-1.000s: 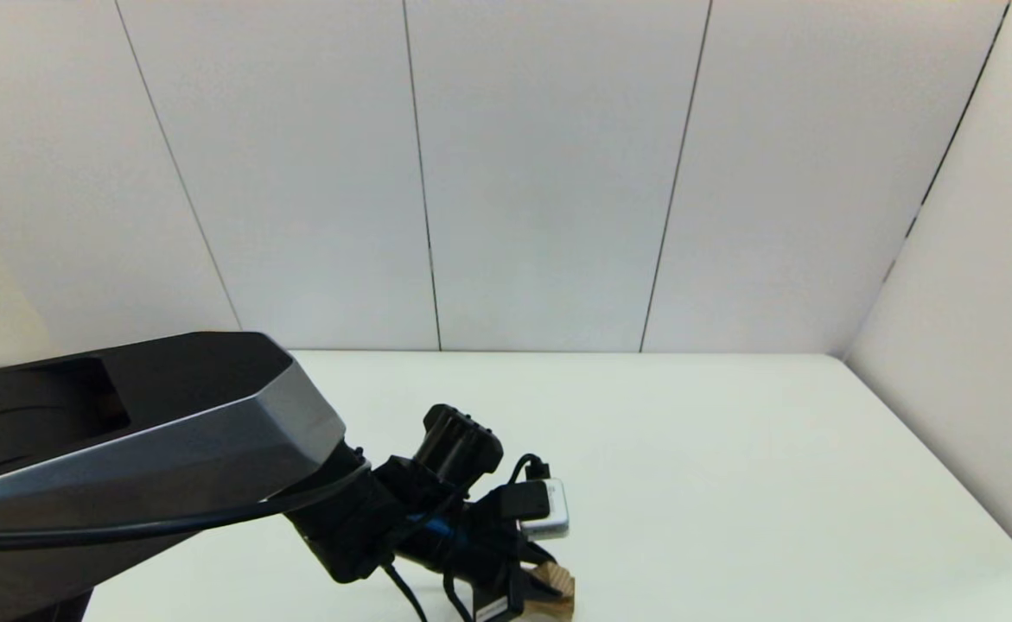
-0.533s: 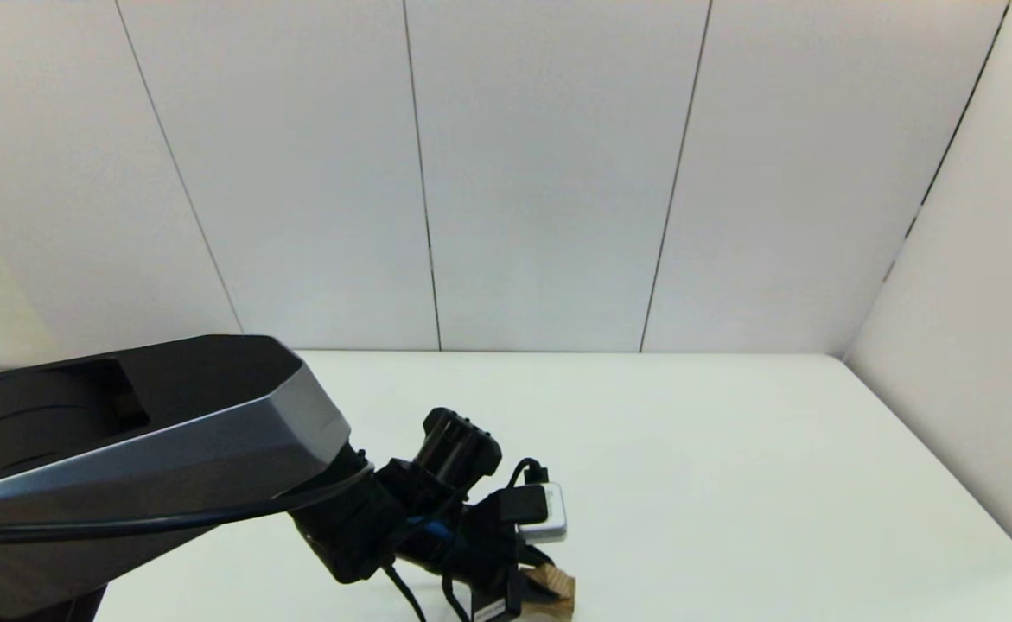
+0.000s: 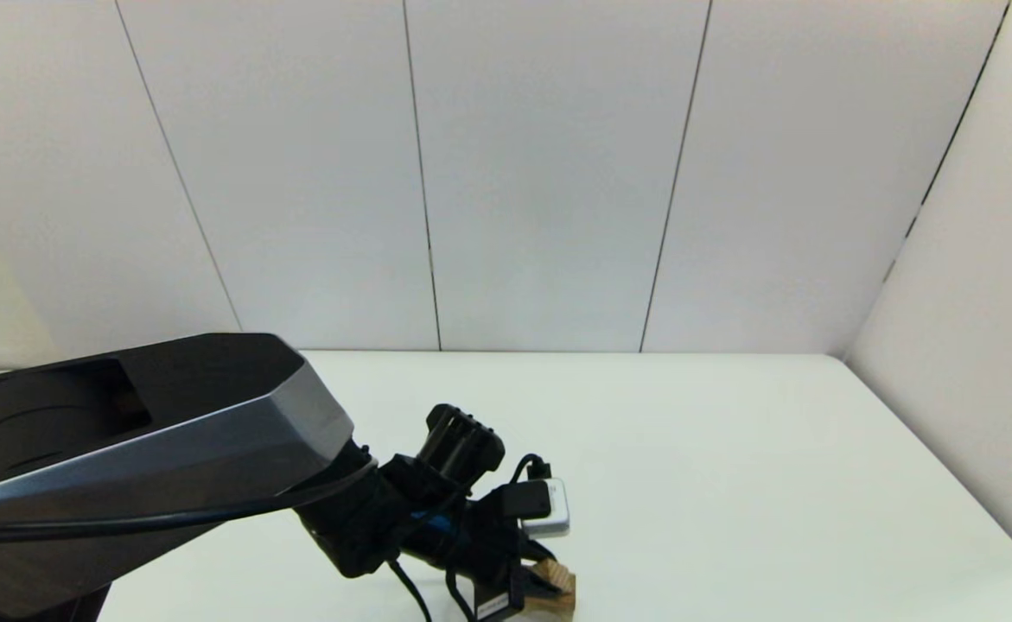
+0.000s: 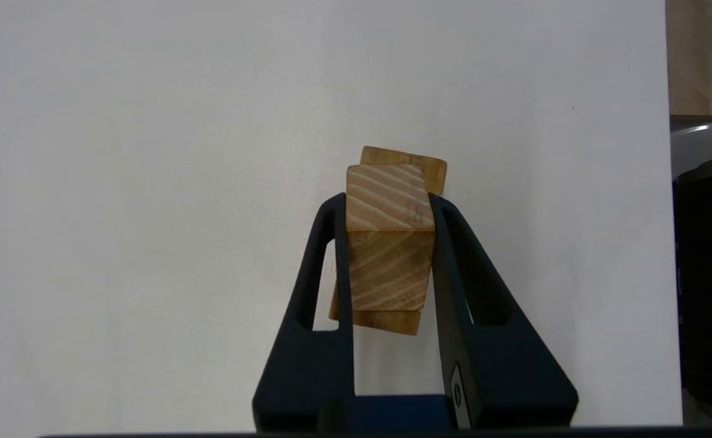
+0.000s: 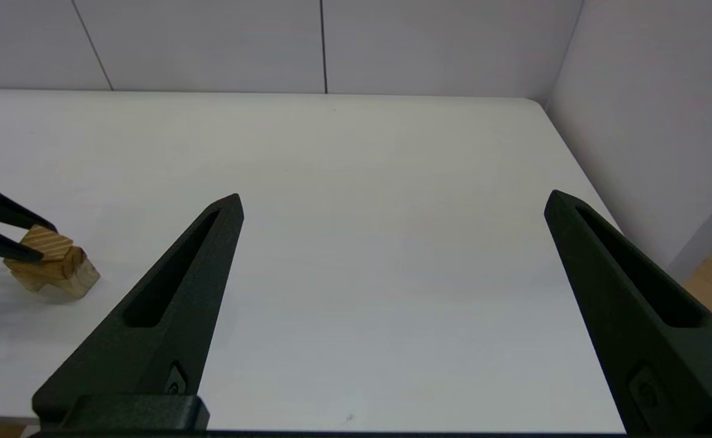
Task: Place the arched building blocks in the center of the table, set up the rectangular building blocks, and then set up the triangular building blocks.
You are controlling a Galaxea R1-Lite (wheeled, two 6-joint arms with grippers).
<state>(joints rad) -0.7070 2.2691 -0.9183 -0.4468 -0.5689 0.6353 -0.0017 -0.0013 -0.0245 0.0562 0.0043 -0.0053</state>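
Observation:
My left gripper is ready to open now. The triangular block point(image 4: 389, 243) is on the darker wooden block point(image 4: 404, 159), so the triangular block would stay standing there.
My left gripper point(image 4: 389, 201) is shut on a light-wood block with a peaked ridge, the triangular block point(image 4: 389, 243), near the table's point(image 3: 730, 475) front edge. Under it lies a darker wooden block point(image 4: 404, 159), slightly skewed. I cannot tell whether it is the arched or the rectangular block. In the head view the left gripper point(image 3: 533, 589) and the triangular block point(image 3: 557, 577) sit at the bottom edge. The right wrist view shows the pair of blocks point(image 5: 58, 267) off to one side. My right gripper point(image 5: 393, 198) hangs open over bare table, holding nothing.
The left arm's big grey and black link point(image 3: 143, 441) fills the head view's lower left. White wall panels point(image 3: 540, 173) close off the table's far and right sides. The table's right edge point(image 5: 580, 176) runs close to the side wall.
The left arm has crept very slightly to the right. Its gripper stays shut on the block, in nearly the same spot.

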